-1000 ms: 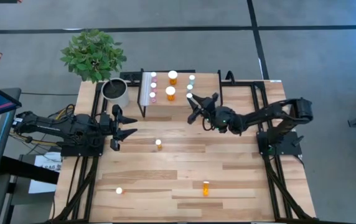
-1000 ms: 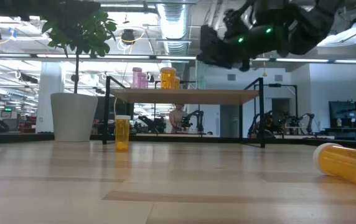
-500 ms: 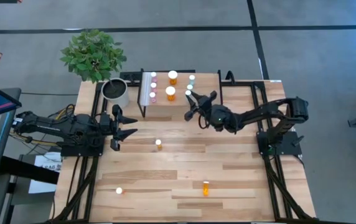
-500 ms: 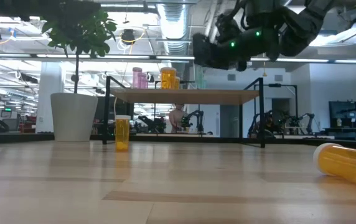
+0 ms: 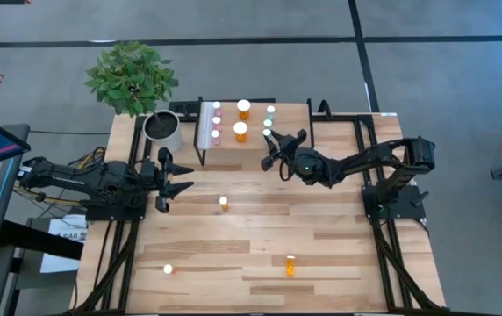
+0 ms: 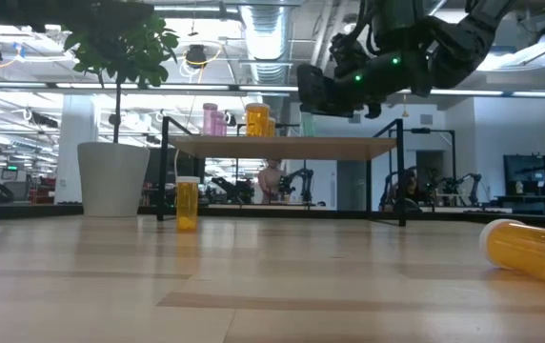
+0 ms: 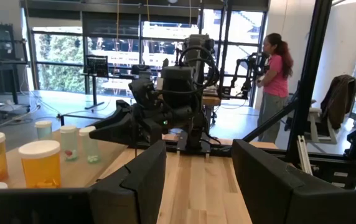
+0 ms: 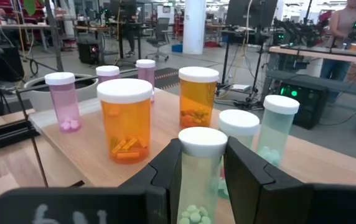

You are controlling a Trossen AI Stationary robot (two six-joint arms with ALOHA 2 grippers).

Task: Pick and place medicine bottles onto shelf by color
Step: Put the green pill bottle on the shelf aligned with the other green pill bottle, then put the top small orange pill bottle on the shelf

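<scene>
I should open my right gripper now and let go of the pale green bottle. The bottle is upright over the shelf top, inside the shelf top's near edge, so it would stand there.
The shelf [image 5: 253,151] stands at the table's far middle and carries pink bottles [image 5: 216,121], two larger orange bottles [image 5: 240,132] and pale green bottles [image 5: 270,111], all upright on their bases. My right gripper [image 5: 273,145] reaches over the shelf's near right part, shut on another pale green bottle [image 8: 201,177] with a white cap. My left gripper [image 5: 174,187] waits open at the table's left side, with nothing between its fingers [image 7: 142,180]. My right gripper pinches the pale green bottle's body [image 8: 198,186] just under its white cap, between its two fingers [image 8: 165,171]. They come in slanting down from the table's right side. The bottle stands upright over the shelf top; the gripper hides its base, so I cannot tell whether it rests there.
An orange bottle [image 5: 224,203] stands upright mid-table. Another orange one [image 5: 290,265] lies on its side toward the near edge, and a white-capped bottle [image 5: 168,269] stands at the near left. A plant in a grey-white pot [image 5: 162,129] stands left of the shelf.
My right gripper has lowered a little above the shelf's right part, keeping the green bottle in its hold.
</scene>
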